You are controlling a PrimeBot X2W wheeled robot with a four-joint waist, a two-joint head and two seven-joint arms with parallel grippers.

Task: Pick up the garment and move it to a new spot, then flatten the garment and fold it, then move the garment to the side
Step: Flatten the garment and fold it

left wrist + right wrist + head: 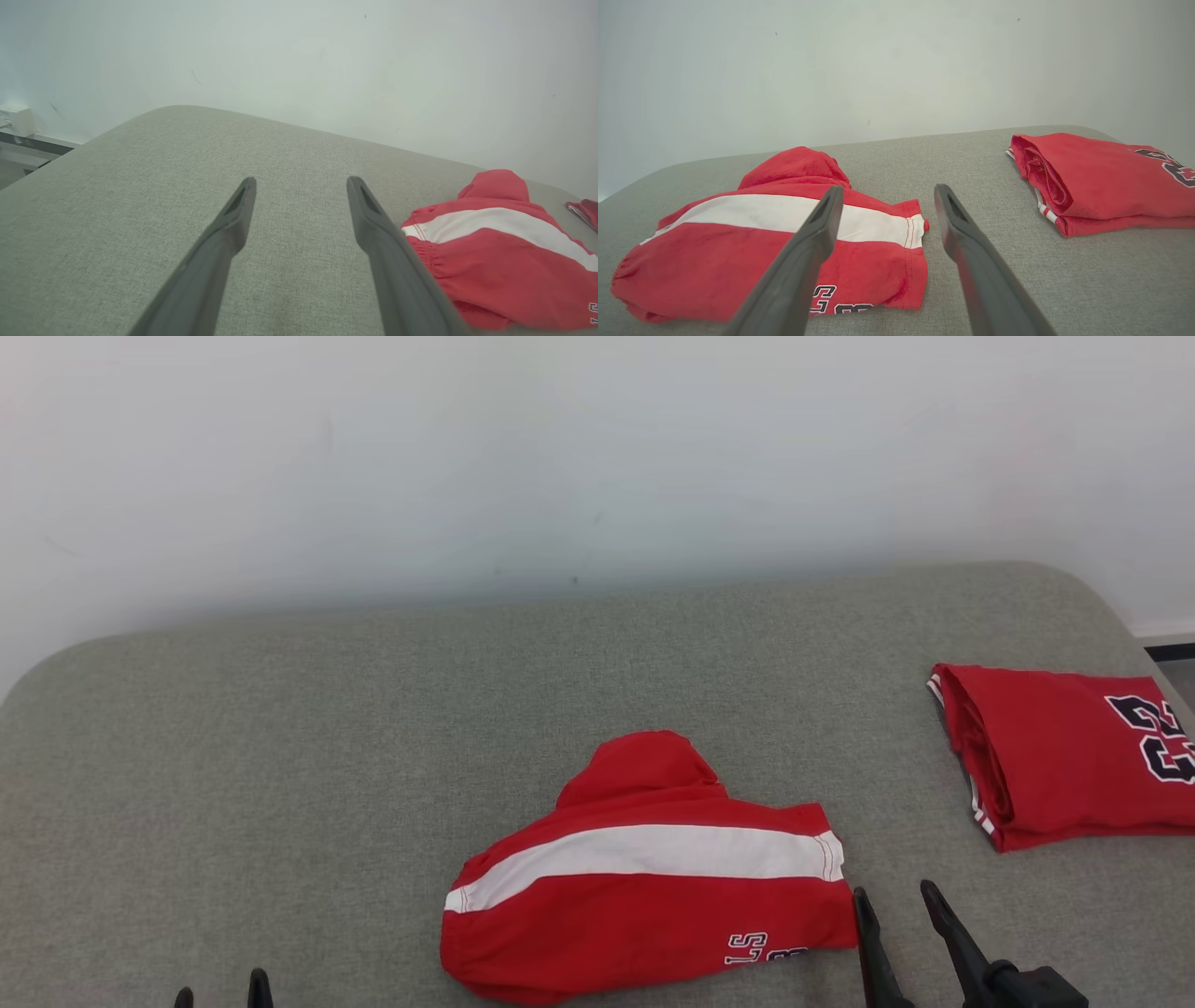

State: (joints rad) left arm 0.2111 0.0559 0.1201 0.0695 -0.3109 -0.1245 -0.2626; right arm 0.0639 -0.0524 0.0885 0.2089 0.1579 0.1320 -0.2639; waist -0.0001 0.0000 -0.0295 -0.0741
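Note:
The waistband at the white stripe's end (456,900) stands up gathered while the garment's body (639,930) lies loose on the tabletop, so my left gripper will pinch the waistband there next.
The garment (644,877) is red with a wide white stripe and dark lettering at its hem; it lies folded on the grey surface, low in the middle of the head view. It also shows at the right of the left wrist view as the garment (495,252) and at the left of the right wrist view as the garment (775,242). My right gripper (896,901) stands open just right of its hem, holding nothing; in its own view the right gripper (887,205) hangs over that hem edge. My left gripper (221,987) is open at the bottom left, apart from the cloth; the left gripper (301,193) is over bare fabric.
A second red garment (1064,756) with dark numbers lies folded at the right edge of the grey padded surface (373,737). A pale wall (560,457) rises right behind the surface. The surface's rounded corners show at far left and far right.

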